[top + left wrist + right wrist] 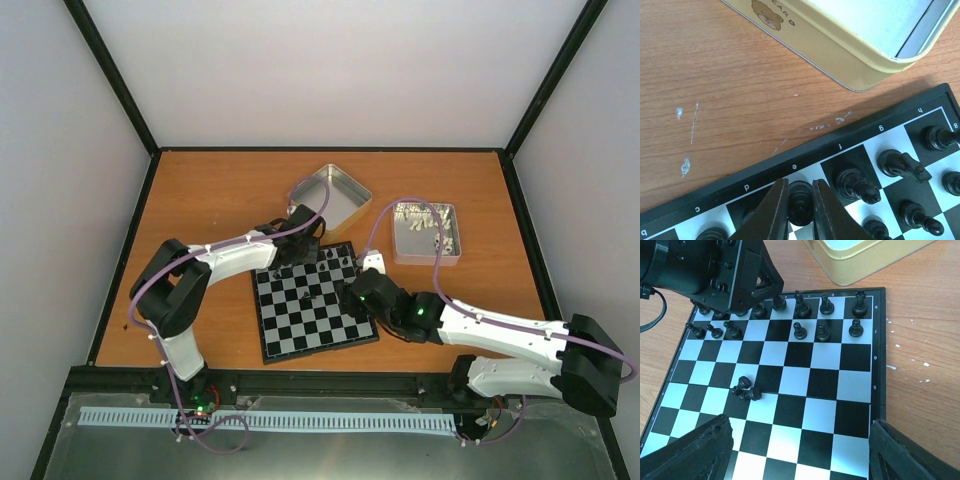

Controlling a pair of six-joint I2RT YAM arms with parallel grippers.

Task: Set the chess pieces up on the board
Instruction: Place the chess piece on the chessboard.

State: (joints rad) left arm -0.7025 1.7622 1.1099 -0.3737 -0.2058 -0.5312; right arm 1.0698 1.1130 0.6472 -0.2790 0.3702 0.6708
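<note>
The black piece is upright over the square marked e, clear of neighbours, and would stand there, so my left gripper should release it.
The board [330,335] lies at the table's middle, with several black chess pieces [826,305] standing in its two far rows. In the left wrist view my left gripper [800,200] is shut on a black piece [800,196] on the back-row square marked e, its fingers [771,212] pressed against both sides. Neighbouring pieces [856,183] stand to its right. Two black pawns [746,389] lie tipped over near the board's middle. My right gripper [800,455] hovers open over the board's near half, holding nothing.
An empty yellow tin [330,195] stands just beyond the board's far edge, close to the left wrist. A second tin [425,232] holding pale pieces sits at the back right. The left gripper's body [715,275] covers the board's far left corner.
</note>
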